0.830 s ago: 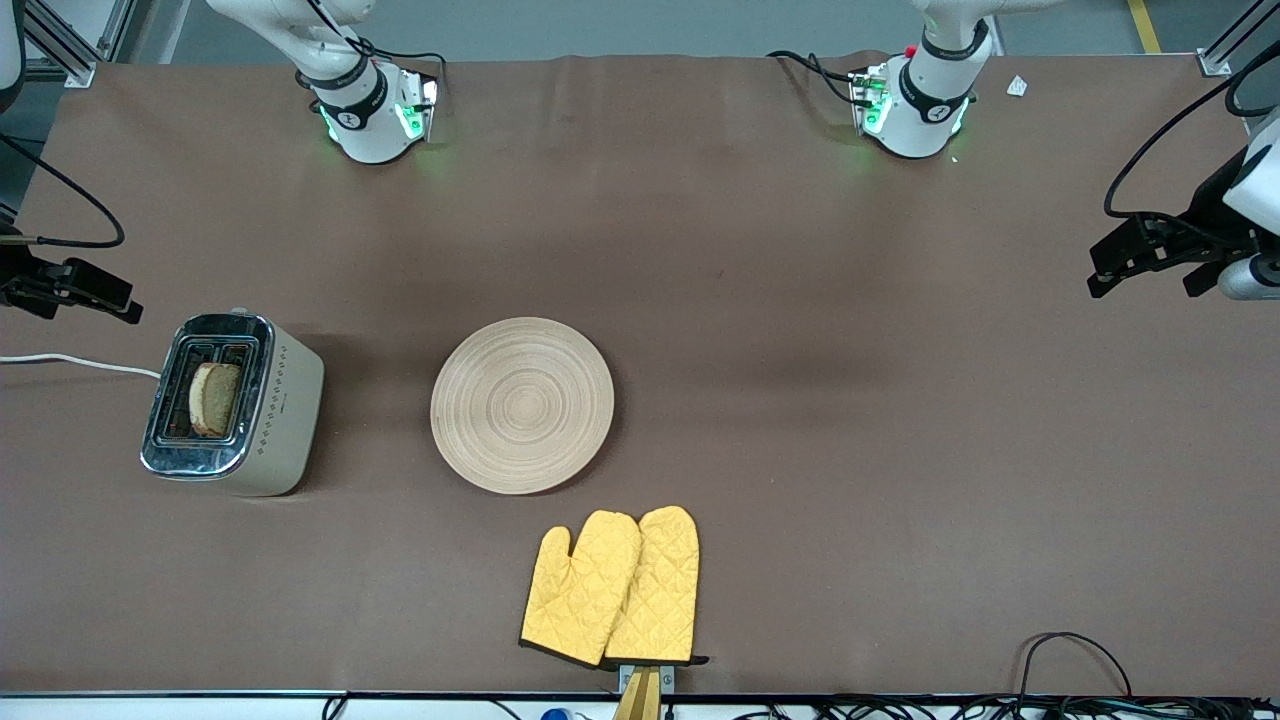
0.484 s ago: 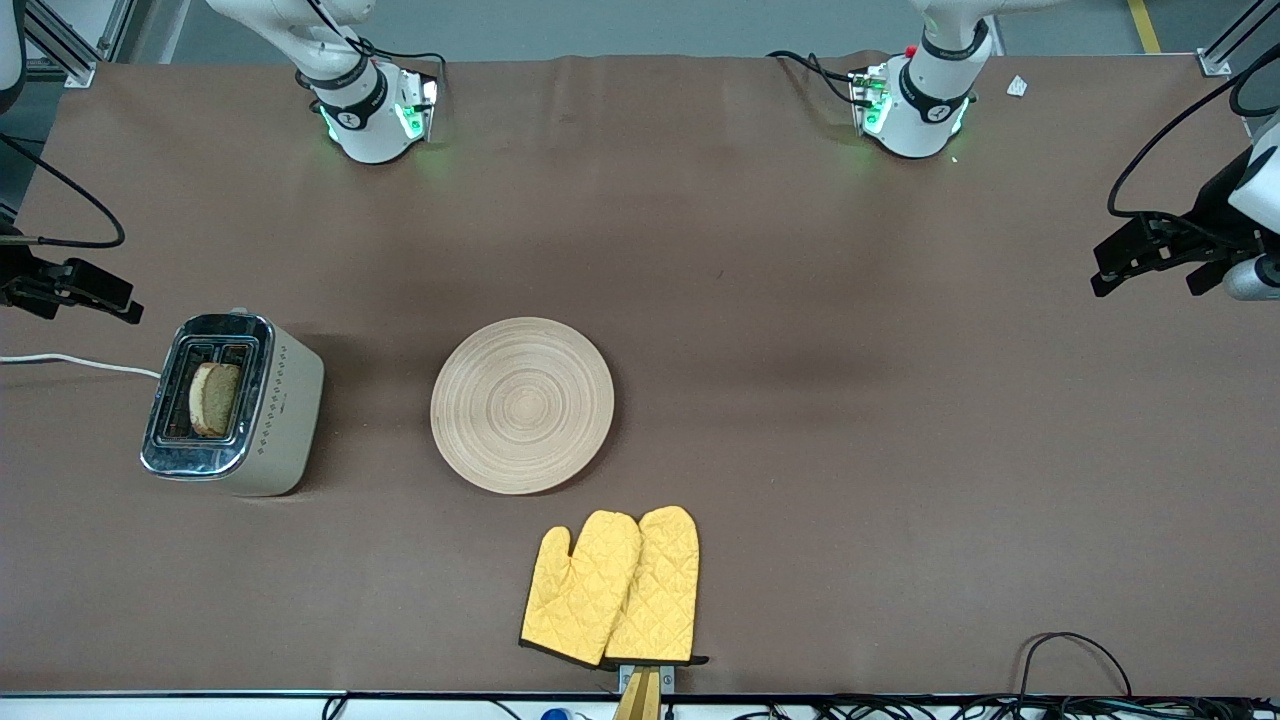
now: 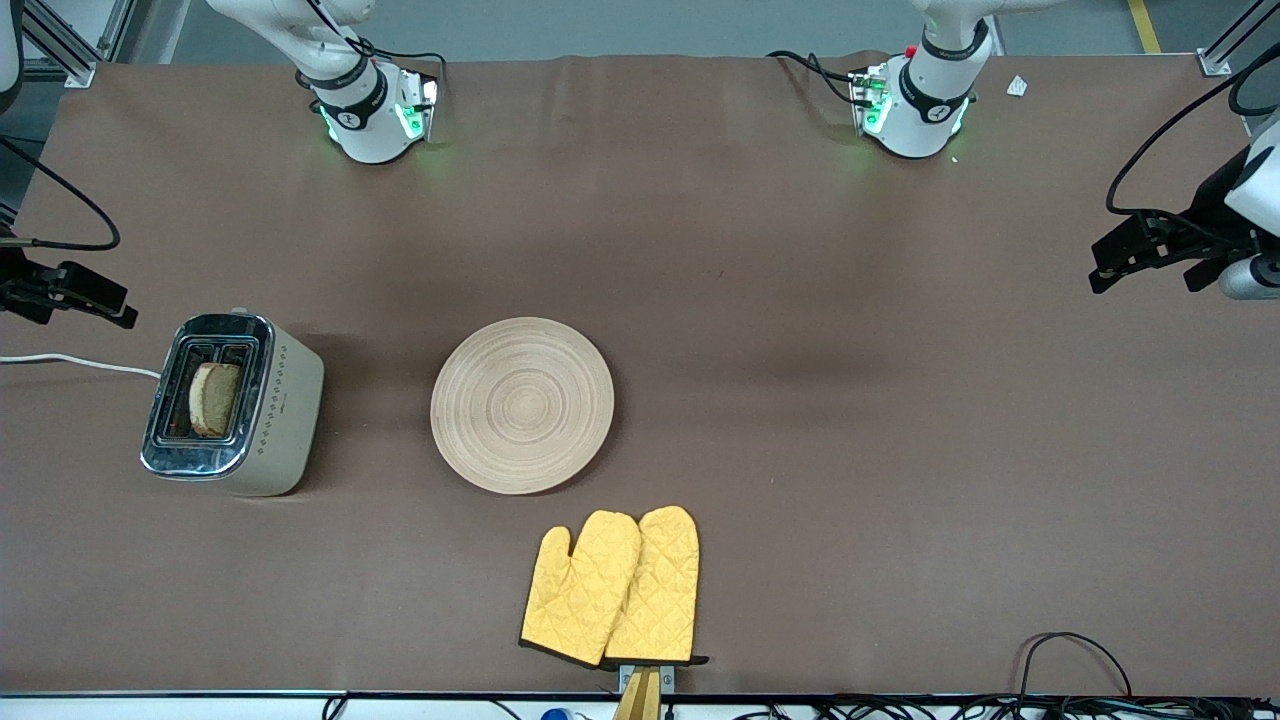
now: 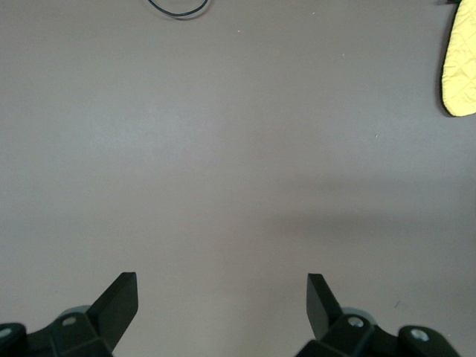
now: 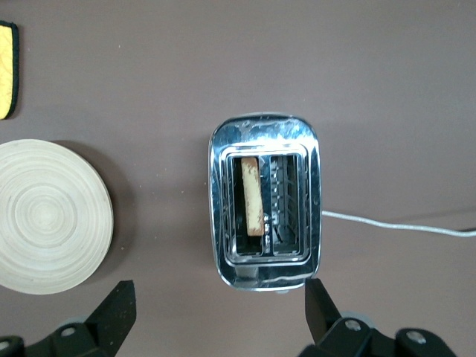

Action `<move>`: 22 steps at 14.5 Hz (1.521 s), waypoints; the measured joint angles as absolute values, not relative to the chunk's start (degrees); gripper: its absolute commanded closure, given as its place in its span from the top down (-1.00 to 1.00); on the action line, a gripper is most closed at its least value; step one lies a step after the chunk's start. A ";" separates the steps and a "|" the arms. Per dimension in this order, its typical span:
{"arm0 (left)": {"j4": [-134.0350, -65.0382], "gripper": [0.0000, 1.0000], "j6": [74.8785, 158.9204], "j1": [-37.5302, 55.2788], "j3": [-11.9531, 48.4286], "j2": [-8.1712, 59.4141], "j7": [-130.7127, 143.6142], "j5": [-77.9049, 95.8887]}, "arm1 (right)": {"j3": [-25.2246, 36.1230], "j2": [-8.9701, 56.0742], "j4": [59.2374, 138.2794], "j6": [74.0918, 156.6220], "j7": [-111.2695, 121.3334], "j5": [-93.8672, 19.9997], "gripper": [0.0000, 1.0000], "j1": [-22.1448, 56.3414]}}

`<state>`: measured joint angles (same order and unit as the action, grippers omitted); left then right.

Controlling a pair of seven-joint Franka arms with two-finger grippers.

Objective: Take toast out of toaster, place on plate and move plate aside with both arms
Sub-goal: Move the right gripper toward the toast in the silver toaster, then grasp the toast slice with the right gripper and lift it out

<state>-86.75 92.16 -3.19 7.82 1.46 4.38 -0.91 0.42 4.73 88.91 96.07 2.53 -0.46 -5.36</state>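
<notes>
My right gripper grabs the toast by its upper crust edge (image 3: 221, 367) next, to take the toast out of the toaster (image 3: 285, 400).
The toast (image 3: 213, 398) stands upright in one slot of a chrome-topped beige toaster (image 3: 285, 400) at the right arm's end of the table. The round beige plate (image 3: 522, 404) lies bare near the table's middle. My right gripper (image 3: 80, 316) is open and empty, up in the air over the table edge near the toaster. Its wrist view looks down on the toast (image 5: 253, 195), the toaster (image 5: 265, 134) and the plate (image 5: 48, 216) from the open gripper (image 5: 221, 305). My left gripper (image 3: 1145, 280) is open and empty over the left arm's end, above bare table in its wrist view (image 4: 222, 297).
A pair of yellow oven mitts (image 3: 615, 588) lies nearer the front camera than the plate, also seen in the left wrist view (image 4: 460, 67) and in the right wrist view (image 5: 6, 71). The toaster's white cord (image 3: 70, 362) runs off the table edge. A black cable loop (image 3: 1075, 655) lies at the front edge.
The right gripper has shifted slightly outward toward the table's edge. The left gripper has barely moved. Toast, toaster, plate and mitts have not moved.
</notes>
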 measured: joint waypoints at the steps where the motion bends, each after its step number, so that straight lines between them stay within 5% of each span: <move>1: -86.75 1.00 92.16 -3.23 7.79 1.46 4.29 -1.58 | 0.51 5.03 89.77 97.76 3.12 -0.46 1.00 -5.65; 10: -86.10 1.00 88.80 -2.87 8.13 1.60 4.11 -1.97 | 0.54 17.21 95.85 111.17 9.80 -0.46 1.00 -8.62; 11: -86.10 1.00 88.79 -2.82 8.17 1.68 4.22 -1.40 | 0.45 18.04 95.94 111.17 9.81 -0.46 0.96 -8.60; 12: -86.10 1.00 88.80 -2.80 8.20 1.71 4.51 -0.64 | 0.37 18.55 96.19 111.16 9.88 -0.47 0.72 -8.58; 16: -86.07 1.00 90.12 -2.80 8.20 1.71 5.54 0.04 | 0.14 18.70 98.47 111.01 10.44 -0.47 0.70 -8.46; 17: -86.06 1.00 90.18 -2.80 8.20 1.71 5.58 0.05 | 0.10 18.71 99.10 110.91 10.51 -0.47 0.21 -8.44; 18: -86.05 1.00 90.20 -2.80 8.20 1.71 5.58 0.05 | 0.06 18.70 99.89 110.89 10.56 -0.47 -0.66 -8.42; 19: -86.03 1.00 90.20 -2.81 8.20 1.71 5.58 0.05 | 0.00 18.71 100.67 110.89 10.71 -0.47 -0.93 -8.37; 22: -86.01 1.00 90.19 -2.82 8.20 1.71 5.58 0.05 | -0.16 18.70 101.59 110.89 10.87 -0.47 -0.99 -7.29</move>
<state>-86.01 90.19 -2.82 8.20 1.71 5.58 0.05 -0.16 18.70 101.59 110.89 10.87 -0.47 -7.29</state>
